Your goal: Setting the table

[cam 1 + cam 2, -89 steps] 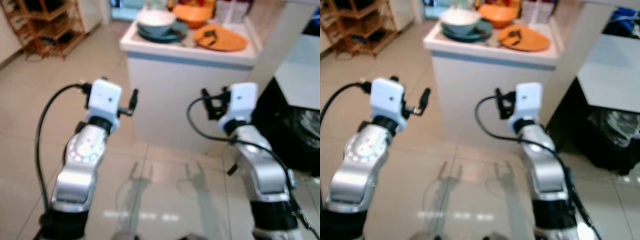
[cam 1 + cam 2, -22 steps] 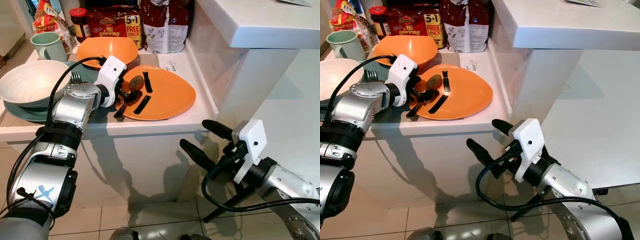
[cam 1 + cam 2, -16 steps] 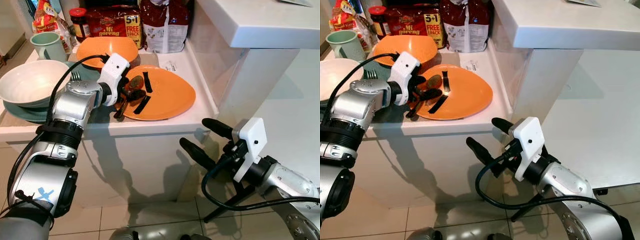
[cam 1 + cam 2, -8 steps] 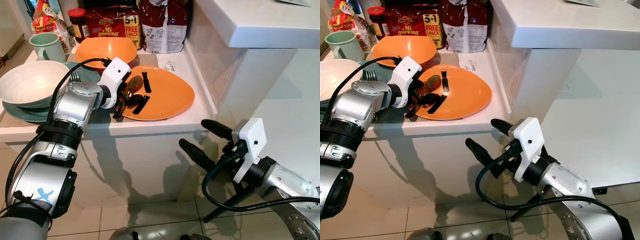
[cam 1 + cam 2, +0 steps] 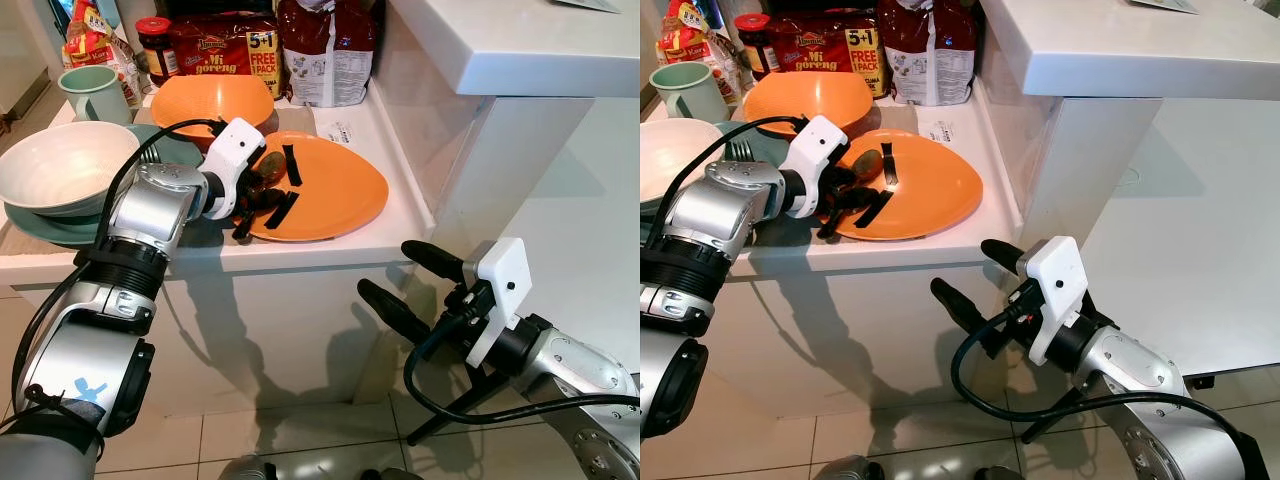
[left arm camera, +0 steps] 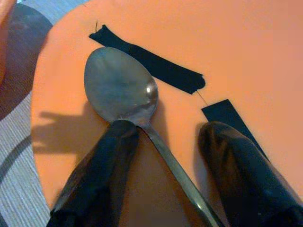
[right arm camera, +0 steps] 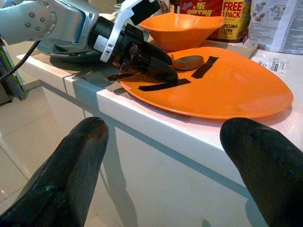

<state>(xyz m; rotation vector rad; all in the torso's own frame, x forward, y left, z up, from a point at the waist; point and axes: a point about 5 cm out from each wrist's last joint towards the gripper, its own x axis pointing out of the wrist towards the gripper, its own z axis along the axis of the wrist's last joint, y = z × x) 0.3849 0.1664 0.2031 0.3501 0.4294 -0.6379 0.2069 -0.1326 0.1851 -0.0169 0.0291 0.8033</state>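
Observation:
The metal spoon's handle runs through the gap between my left gripper's fingers. My left gripper should next grab the metal spoon by its thin handle just behind the bowl (image 6: 165, 153).
An orange plate (image 5: 335, 190) lies at the counter's front edge with a metal spoon (image 6: 120, 90) and two black tape strips (image 6: 156, 68) on it. My left gripper (image 5: 262, 200) rests over the plate's left side. Its fingers (image 6: 102, 165) are open and stand on either side of the spoon's handle, just behind the bowl of the spoon. My right gripper (image 5: 388, 268) hangs open below the counter edge, in front of the white cabinet, with nothing between its fingers.
An orange bowl (image 5: 212, 100) sits behind the plate. A white bowl (image 5: 60, 170) on a teal plate (image 5: 40, 228), a fork (image 5: 150, 153) and a green mug (image 5: 92, 92) stand to the left. Food packets (image 5: 225, 45) line the back. A white wall (image 5: 500, 170) and higher shelf close the right.
Since the oldest frames the camera has hardly moved. Over the last second my left gripper has edged right along the plate and settled around the spoon's handle. The right arm has barely moved.

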